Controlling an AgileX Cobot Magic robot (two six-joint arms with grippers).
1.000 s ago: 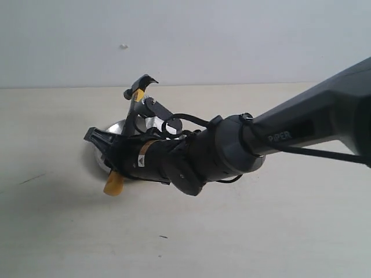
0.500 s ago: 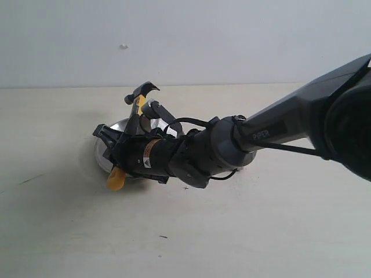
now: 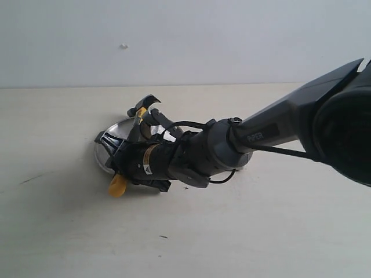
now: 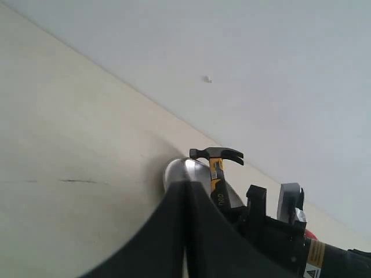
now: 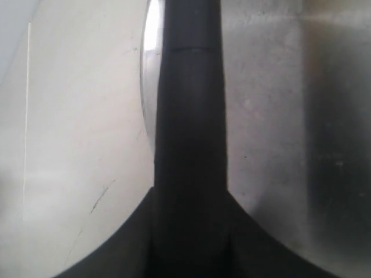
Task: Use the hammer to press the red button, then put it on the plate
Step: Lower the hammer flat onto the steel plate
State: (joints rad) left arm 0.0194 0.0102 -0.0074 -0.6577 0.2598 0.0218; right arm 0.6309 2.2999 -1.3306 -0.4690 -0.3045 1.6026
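Observation:
My right gripper is ready to open and needs to let go, because the hammer's black handle (image 5: 188, 116) lies low across the silver plate and the hammer would rest there.
My right gripper (image 3: 120, 155) reaches across from the right and is shut on the hammer's black handle (image 5: 188, 116). The hammer (image 3: 146, 107) slants over the silver plate (image 3: 116, 128). Its dark claw head is up at the far side and its yellow butt end (image 3: 117, 186) hangs past the near rim. In the right wrist view the brushed plate (image 5: 278, 116) lies just under the handle. My left gripper (image 4: 186, 186) is shut and empty and looks towards the plate (image 4: 181, 169) and the hammer (image 4: 216, 155). The red button is hidden behind the right arm. A small red sliver (image 4: 311, 234) may be part of it.
The pale tabletop (image 3: 69, 231) stretches around the plate, with a plain wall (image 3: 232, 40) behind it. The right arm's thick dark links (image 3: 278, 133) cross the right half of the exterior view.
The right gripper has lowered the hammer towards the plate. The hammer's head has dropped and the handle leans flatter. My left gripper has stayed shut.

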